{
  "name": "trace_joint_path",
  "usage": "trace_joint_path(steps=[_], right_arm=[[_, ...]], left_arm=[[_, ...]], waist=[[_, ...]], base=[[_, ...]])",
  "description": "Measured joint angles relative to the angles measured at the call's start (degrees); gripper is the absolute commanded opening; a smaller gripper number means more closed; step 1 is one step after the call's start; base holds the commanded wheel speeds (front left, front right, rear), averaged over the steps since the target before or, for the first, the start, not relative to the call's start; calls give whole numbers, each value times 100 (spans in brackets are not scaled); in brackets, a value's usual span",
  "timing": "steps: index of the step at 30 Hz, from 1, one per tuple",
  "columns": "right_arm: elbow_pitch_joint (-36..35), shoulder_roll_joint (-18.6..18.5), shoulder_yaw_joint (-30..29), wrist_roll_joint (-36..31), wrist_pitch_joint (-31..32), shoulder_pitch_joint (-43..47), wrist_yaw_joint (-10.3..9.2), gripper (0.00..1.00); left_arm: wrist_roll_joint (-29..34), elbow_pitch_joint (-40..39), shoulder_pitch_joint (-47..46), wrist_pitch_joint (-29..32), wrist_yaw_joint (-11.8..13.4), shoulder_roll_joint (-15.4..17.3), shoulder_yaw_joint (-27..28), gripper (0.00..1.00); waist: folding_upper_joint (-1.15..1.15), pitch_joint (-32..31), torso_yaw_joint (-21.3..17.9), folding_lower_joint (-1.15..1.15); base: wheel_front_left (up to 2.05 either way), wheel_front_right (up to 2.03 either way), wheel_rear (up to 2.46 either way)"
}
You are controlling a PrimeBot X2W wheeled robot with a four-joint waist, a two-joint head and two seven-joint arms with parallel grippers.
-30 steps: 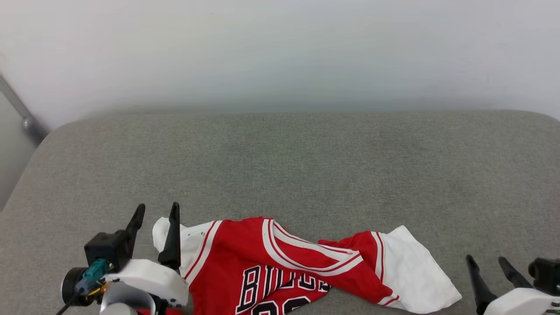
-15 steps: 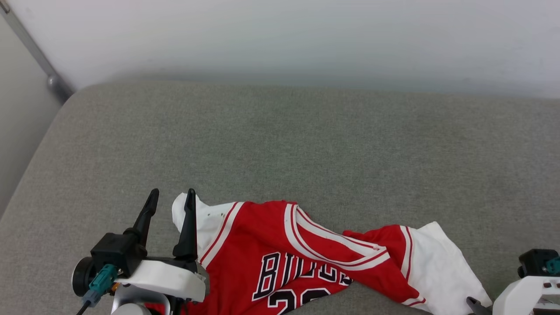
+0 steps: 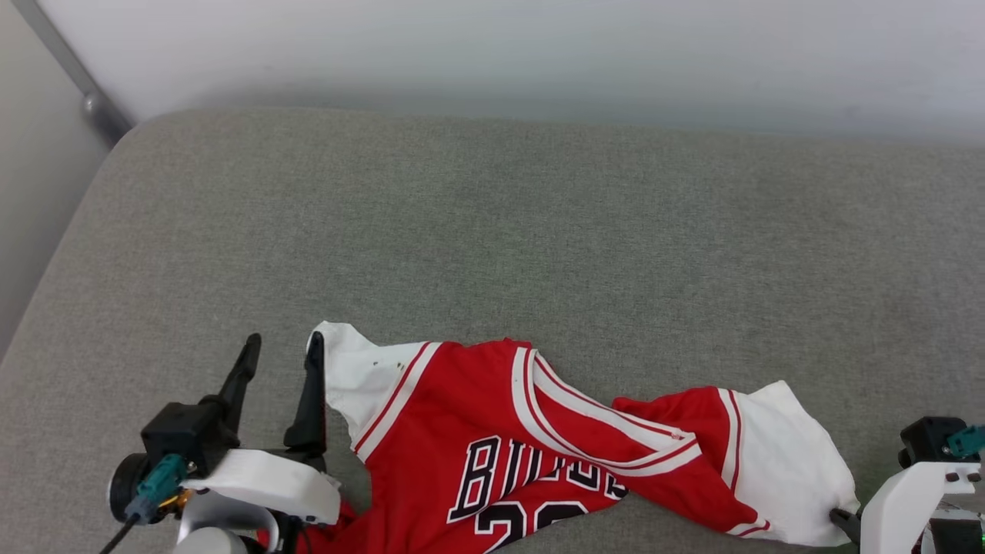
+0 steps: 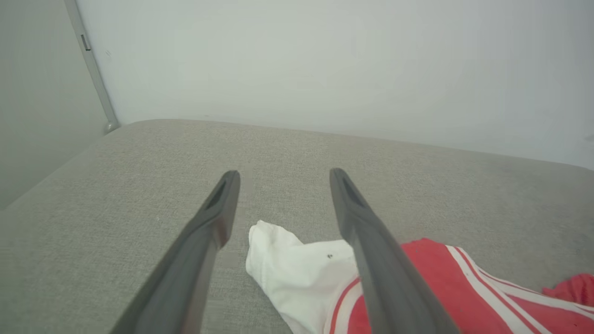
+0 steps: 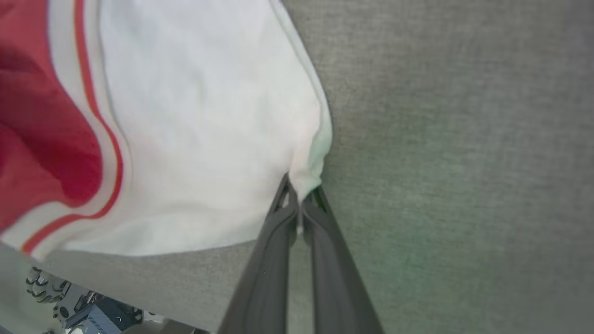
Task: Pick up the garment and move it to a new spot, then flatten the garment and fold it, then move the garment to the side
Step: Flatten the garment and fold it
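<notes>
I should pick up the garment with my left gripper by the bunched end of its white sleeve point(image 3: 336, 343), because that end of the sleeve stands up near my open fingers while my right gripper already holds the other sleeve.
The garment point(image 3: 539, 431), a red jersey with black lettering and white sleeves, lies crumpled at the near edge of the grey cushion point(image 3: 539, 231). My left gripper point(image 3: 283, 342) stands open at its left end. Its right finger point(image 3: 312, 385) is above the left white sleeve point(image 3: 354, 369). In the left wrist view the left gripper point(image 4: 284, 174) is spread wide, and that sleeve point(image 4: 287, 264) lies between and below the fingers. My right gripper point(image 5: 301, 192) is shut on the edge of the right white sleeve point(image 5: 195, 139). In the head view the right gripper point(image 3: 839, 519) sits at that sleeve's corner point(image 3: 785, 454).
A pale wall point(image 3: 539, 46) rises behind the cushion. A slanted metal pole point(image 3: 92, 108) stands at the far left corner. The cushion stretches wide beyond the garment. Part of the robot's base point(image 5: 69, 306) shows past the cushion's near edge.
The head camera has tilted, so the whole scene has shifted. My right gripper has gone from open beside the right sleeve to shut on its edge. The left gripper stays open.
</notes>
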Motion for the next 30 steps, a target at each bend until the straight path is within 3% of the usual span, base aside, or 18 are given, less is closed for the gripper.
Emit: trace_joint_path(steps=[6, 12, 18, 26, 27, 28, 30], right_arm=[[-437, -124, -144, -67, -181, -235, 0, 0], [-933, -176, -145, -174, -5, -464, 0, 0], [-1203, -46, 7, -232, 30, -627, 0, 0], [-1195, 113, 164, -280, -42, -772, 0, 0], [-1177, 115, 164, -282, -53, -777, 0, 0], [-1158, 119, 172, -297, -64, -794, 0, 0], [-1133, 114, 178, -299, -71, -815, 0, 0]], left_arm=[[-393, 293, -151, 563, -272, 368, 200, 100], [-981, 887, -920, 1797, -936, 821, 199, 100], [-1514, 1615, -1670, 3200, -1638, 1013, -90, 100], [-1983, 2412, -2269, 4762, -1971, 1137, -394, 100], [-2048, 2457, -2343, 4959, -1991, 1149, -430, 37], [-2070, 2488, -2394, 5087, -2008, 1165, -459, 6], [-2123, 2577, -2530, 5434, -2031, 1188, -536, 0]], waist=[[0, -153, -232, 0], [0, -77, -502, 0], [0, 284, -710, 0], [0, 746, -1007, 0], [0, 784, -1034, 1], [0, 813, -1061, 0], [0, 854, -1089, 0]], base=[[0, 0, 0], [0, 0, 0], [0, 0, 0], [0, 0, 0], [0, 0, 0], [0, 0, 0], [0, 0, 0]])
